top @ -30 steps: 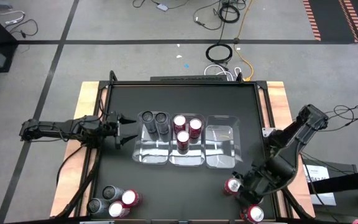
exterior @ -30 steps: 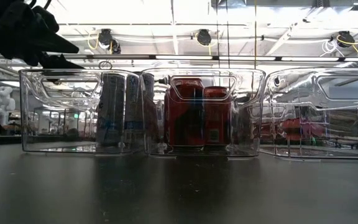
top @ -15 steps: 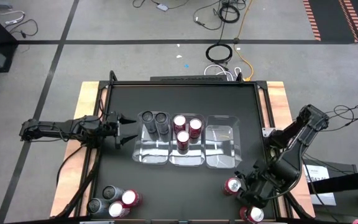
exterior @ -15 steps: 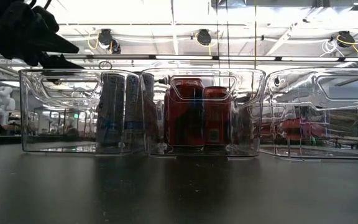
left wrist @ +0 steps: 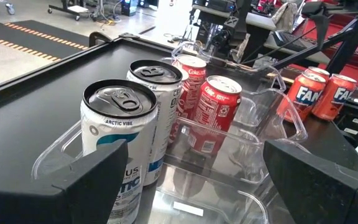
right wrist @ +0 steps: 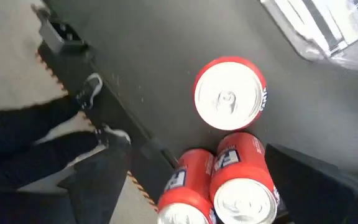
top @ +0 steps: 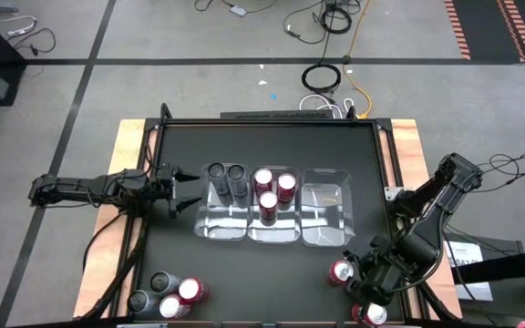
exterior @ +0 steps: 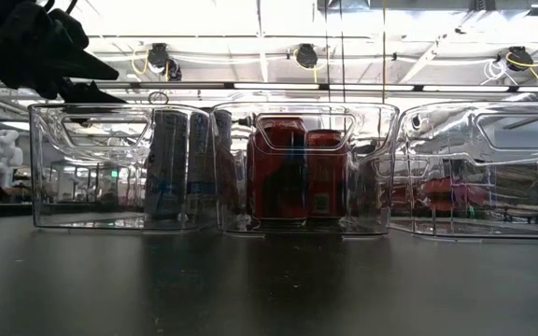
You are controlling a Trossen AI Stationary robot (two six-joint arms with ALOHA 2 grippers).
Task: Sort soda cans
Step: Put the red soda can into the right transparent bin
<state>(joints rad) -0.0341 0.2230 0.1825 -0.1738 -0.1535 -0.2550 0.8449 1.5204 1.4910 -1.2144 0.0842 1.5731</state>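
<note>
I should grab the lone red can next with my right gripper by its round body (top: 335, 278), to sort it into the empty clear tray (top: 326, 214).
Three clear trays stand side by side mid-table. The left tray (top: 210, 223) holds two grey cans (top: 226, 173), the middle tray (top: 273, 230) three red cans (top: 272, 187), and the right tray (top: 324, 228) holds none. My left gripper (top: 187, 191) hovers open beside the left tray, level with the grey cans (left wrist: 120, 124). My right gripper (top: 361, 284) is open above the near right corner. In the right wrist view one upright red can (right wrist: 230, 93) stands apart, and two more red cans (right wrist: 229, 186) sit between the fingers. Several more cans (top: 167, 296) stand near left.
The table's raised rim (top: 272, 121) runs along the far edge, with wooden side boards (top: 130, 137) to the left and right of the table. Bare black surface (top: 272, 273) lies between the trays and the near edge. Cables lie on the floor (top: 322, 77) past the far side.
My right gripper has shifted a little toward the table's near edge, over the red cans in the near right corner. The left arm and all the cans have kept still.
</note>
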